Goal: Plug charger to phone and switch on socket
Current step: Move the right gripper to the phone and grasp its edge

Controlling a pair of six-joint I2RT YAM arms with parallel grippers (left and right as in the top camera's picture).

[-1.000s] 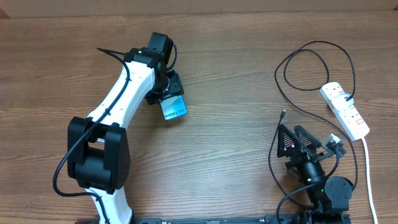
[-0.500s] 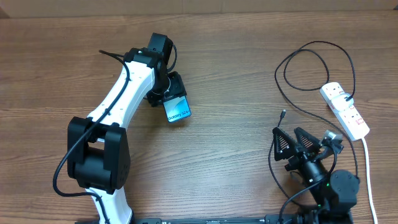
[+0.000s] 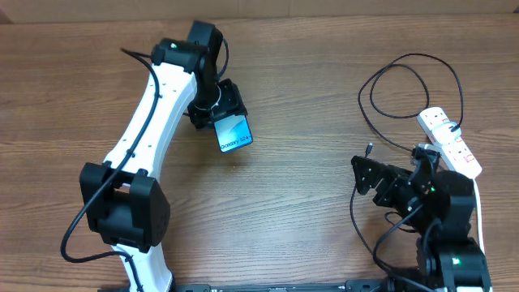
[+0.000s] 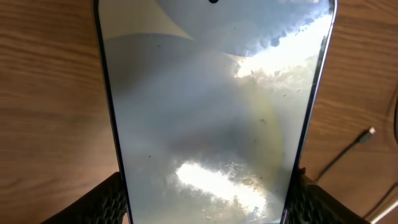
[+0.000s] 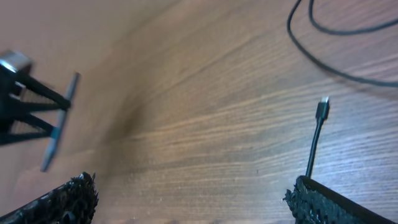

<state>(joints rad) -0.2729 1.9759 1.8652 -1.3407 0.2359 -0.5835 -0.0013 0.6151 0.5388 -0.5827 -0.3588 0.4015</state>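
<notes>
My right gripper grips the phone's loose end (image 3: 235,143) (image 5: 48,160) across screen and back next, so that my left gripper is free to regrip the phone's other end for plugging.
My left gripper (image 3: 217,115) is shut on the phone (image 3: 234,133), holding it above the table left of centre; its blue-white screen fills the left wrist view (image 4: 211,112) between both fingers (image 4: 102,202). The charger, a thin black cable (image 3: 405,85), loops from the socket (image 3: 451,143) at the right edge; its plug tip (image 3: 369,149) lies free on the wood. My right gripper (image 3: 366,177) is open and empty, just below the plug tip. In the right wrist view the plug tip (image 5: 322,109) lies ahead of the right finger (image 5: 329,202), and the held phone (image 5: 59,121) shows edge-on, blurred.
The socket's thick white cord (image 3: 480,219) runs down the right edge of the table. The charger's loops (image 3: 422,69) spread over the back right. The left arm (image 3: 154,105) stretches across the left half of the table.
My left gripper has carried the phone a little to the right. My right gripper has swung up and left, its tips now close under the charger's plug tip.
</notes>
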